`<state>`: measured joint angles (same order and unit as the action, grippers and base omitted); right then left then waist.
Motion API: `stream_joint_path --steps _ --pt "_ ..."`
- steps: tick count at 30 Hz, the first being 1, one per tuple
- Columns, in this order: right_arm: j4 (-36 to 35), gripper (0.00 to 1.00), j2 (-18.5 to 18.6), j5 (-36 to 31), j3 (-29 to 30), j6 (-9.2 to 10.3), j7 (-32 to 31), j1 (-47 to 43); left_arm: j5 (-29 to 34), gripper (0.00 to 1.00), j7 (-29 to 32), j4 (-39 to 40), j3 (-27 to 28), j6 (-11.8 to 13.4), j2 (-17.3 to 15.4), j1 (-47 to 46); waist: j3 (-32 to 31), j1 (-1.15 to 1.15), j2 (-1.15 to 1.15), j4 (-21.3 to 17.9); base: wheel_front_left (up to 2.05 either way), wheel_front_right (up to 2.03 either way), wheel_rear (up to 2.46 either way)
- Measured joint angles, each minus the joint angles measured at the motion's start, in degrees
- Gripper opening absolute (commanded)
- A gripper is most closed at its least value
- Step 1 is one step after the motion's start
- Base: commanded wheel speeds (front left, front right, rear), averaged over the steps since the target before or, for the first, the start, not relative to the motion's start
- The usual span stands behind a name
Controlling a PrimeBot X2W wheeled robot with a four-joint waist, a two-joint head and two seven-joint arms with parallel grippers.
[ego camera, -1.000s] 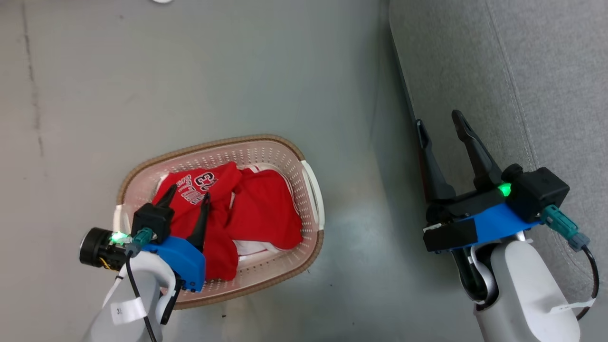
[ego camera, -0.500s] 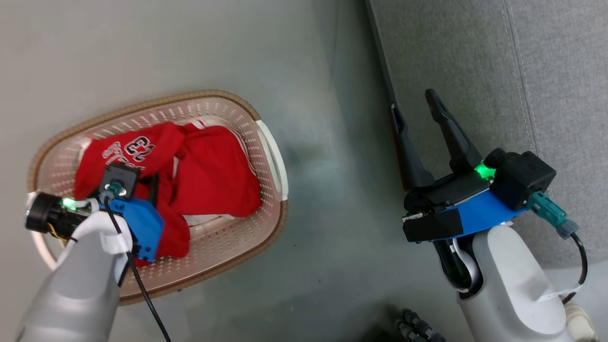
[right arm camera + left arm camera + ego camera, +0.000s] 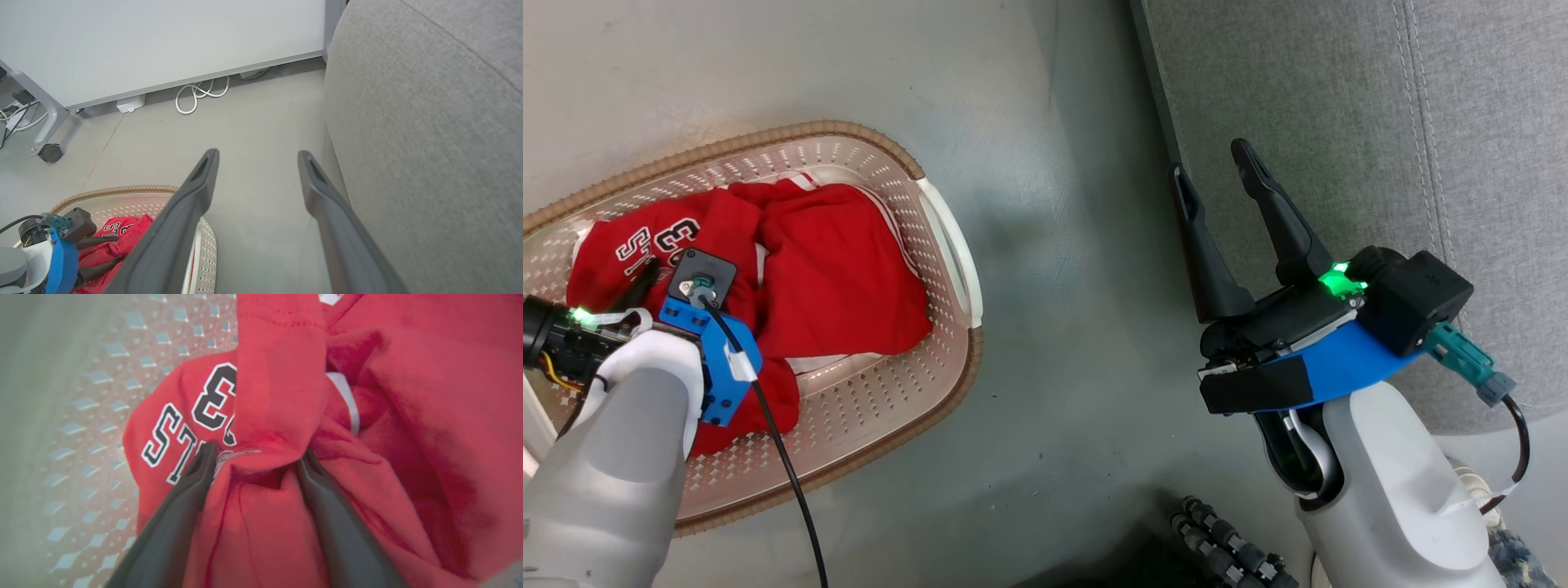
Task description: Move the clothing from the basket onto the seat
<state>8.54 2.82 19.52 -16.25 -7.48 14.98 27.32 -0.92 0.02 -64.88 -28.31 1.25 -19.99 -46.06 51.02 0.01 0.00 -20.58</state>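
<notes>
The left gripper will next pinch the bright red garment by the raised fold [image 3: 262,463], because the fabric with the letters is lying slack.
The clothing [image 3: 833,269] is a heap of bright red garments lying in the cream perforated basket [image 3: 768,135] on the floor. One garment carries printed lettering [image 3: 184,428]. My left gripper [image 3: 255,455] points down into the heap. It is open, its two fingers [image 3: 192,486] pressed into the red fabric [image 3: 408,396] on either side of a raised fold. In the head view its wrist [image 3: 707,327] covers most of the fingers. My right gripper [image 3: 1217,173] hangs open and empty beside the front edge of the grey seat [image 3: 1339,98], also seen in the right wrist view [image 3: 257,157].
Grey floor [image 3: 1054,245] separates the basket from the seat. White cables [image 3: 200,92] and a small white box [image 3: 130,103] lie along the wall base, and a caster [image 3: 51,153] of a frame stands to their left. A dark ribbed object [image 3: 1225,555] lies near my base.
The head camera has shifted, so the basket now sits further left in the picture. My left gripper has tipped down and sunk into the red clothing. The right gripper stays open.
</notes>
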Motion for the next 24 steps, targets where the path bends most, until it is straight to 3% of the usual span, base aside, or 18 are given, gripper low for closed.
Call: stream_joint_path --steps 7,8,10,24 --pt "-0.14 1.0 0.0 0.55 -0.58 0.0 0.0 0.09 0.43 1.0 2.68 -1.88 -0.85 0.68 -0.45 -1.4 0.42 0.0 0.0 -0.49 0.0 0.0 0.0" --pt "-0.14 1.0 0.0 0.68 -0.63 0.0 0.0 0.09 0.38 0.49 3.02 -2.1 -0.89 0.67 -0.45 -1.51 0.44 0.0 0.0 -0.51 0.0 0.0 0.0" --pt "-0.13 1.0 0.0 0.73 -0.74 0.0 0.0 0.1 0.23 0.0 3.55 -2.46 -1.05 0.65 -0.42 -1.77 0.44 0.0 0.0 -0.53 0.0 0.0 0.0" --pt "0.44 1.0 0.0 1.05 -1.26 0.0 0.0 0.44 -1.78 0.0 5.38 -4.17 -1.56 -1.41 -0.19 -3.27 -0.38 0.0 0.0 -0.58 0.0 0.0 0.0"
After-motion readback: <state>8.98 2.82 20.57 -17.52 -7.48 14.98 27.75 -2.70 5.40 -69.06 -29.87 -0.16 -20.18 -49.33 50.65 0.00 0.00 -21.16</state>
